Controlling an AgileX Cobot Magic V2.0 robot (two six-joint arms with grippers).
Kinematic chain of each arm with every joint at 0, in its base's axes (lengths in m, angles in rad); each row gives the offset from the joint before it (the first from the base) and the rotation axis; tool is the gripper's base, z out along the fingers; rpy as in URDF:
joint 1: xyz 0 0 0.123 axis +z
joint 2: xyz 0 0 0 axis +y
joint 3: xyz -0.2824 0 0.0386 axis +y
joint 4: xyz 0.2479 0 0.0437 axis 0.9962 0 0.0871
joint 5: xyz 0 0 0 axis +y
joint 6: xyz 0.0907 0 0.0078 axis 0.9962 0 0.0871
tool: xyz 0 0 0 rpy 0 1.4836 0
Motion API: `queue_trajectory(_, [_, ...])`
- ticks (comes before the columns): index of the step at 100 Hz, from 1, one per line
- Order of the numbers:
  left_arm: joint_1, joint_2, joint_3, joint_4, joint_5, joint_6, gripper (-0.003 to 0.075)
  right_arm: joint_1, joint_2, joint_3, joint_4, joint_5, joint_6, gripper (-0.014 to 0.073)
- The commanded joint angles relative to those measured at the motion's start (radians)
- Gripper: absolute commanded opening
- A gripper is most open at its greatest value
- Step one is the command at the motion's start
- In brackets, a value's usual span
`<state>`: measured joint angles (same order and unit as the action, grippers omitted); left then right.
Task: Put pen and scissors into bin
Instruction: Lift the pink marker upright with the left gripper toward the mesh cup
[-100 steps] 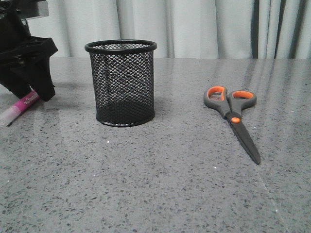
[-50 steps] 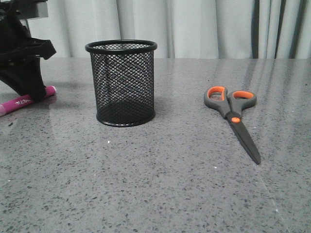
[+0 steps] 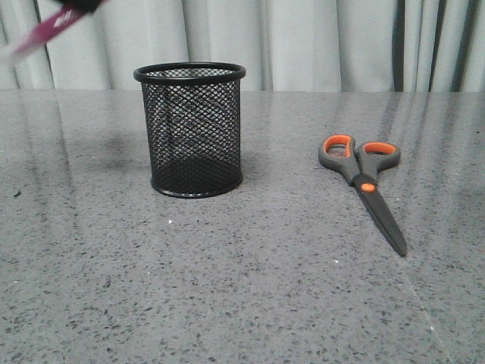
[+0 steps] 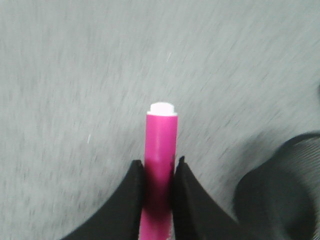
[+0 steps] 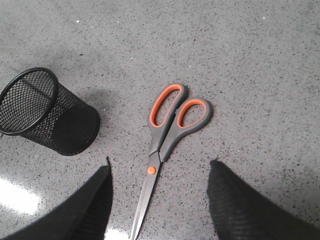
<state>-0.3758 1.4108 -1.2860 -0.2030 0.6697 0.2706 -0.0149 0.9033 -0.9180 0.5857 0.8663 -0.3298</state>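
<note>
The pink pen (image 3: pixel 53 26) hangs high and off to the side of the mesh bin and would miss if I opened now, so my left gripper keeps hold of it. It should first move about 13 cm across, over the bin, and about 5 cm down, then let go.
My left gripper (image 4: pixel 159 167) is shut on the magenta-pink pen (image 4: pixel 161 140), which sticks out past the fingertips. In the front view the pen (image 3: pixel 49 29) is a tilted blur high at the far left, well above the table and left of the bin (image 3: pixel 189 129). The bin is a black wire-mesh cup standing upright; its edge shows in the left wrist view (image 4: pixel 285 190). The scissors (image 3: pixel 362 182) lie flat at the right, handles away from me. My right gripper (image 5: pixel 160 162) is open and hovers over the scissors (image 5: pixel 167 132), a finger on each side of the blades.
The grey speckled table (image 3: pixel 250 288) runs back to pale curtains (image 3: pixel 318 45). In the right wrist view the bin (image 5: pixel 47 112) stands apart from the scissors' handles.
My left gripper has lifted the pen off the table at the far left to the top of the front view. The bin and scissors have not moved.
</note>
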Motion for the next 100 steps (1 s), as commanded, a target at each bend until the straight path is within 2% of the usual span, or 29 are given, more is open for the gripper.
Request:
queue_trajectory(1, [-0.054, -0.077, -0.013, -0.021, -0.144, 0.007, -0.0022, -0.003, -0.004, -0.035, 0.019, -0.034, -0.015, 0.0372])
queue_trajectory(20, [-0.183, -0.098, 0.068, -0.051, -0.338, 0.015, -0.0022, -0.003, -0.004, -0.035, 0.019, -0.032, -0.015, 0.0372])
queue_trajectory(37, [-0.305, -0.092, 0.169, -0.051, -0.582, 0.015, -0.0022, -0.003, -0.004, -0.035, 0.019, -0.026, -0.015, 0.0372])
queue_trajectory(53, [-0.352, -0.090, 0.234, -0.051, -0.720, 0.015, -0.0022, -0.003, -0.004, -0.035, 0.019, -0.021, -0.015, 0.0372])
queue_trajectory(74, [-0.352, -0.090, 0.264, -0.052, -0.843, 0.015, -0.0022, -0.003, -0.004, -0.035, 0.019, -0.021, -0.015, 0.0372])
queue_trajectory(100, [-0.359, -0.020, 0.264, -0.052, -0.841, -0.020, -0.0022, -0.003, -0.004, -0.035, 0.019, -0.023, -0.015, 0.0372])
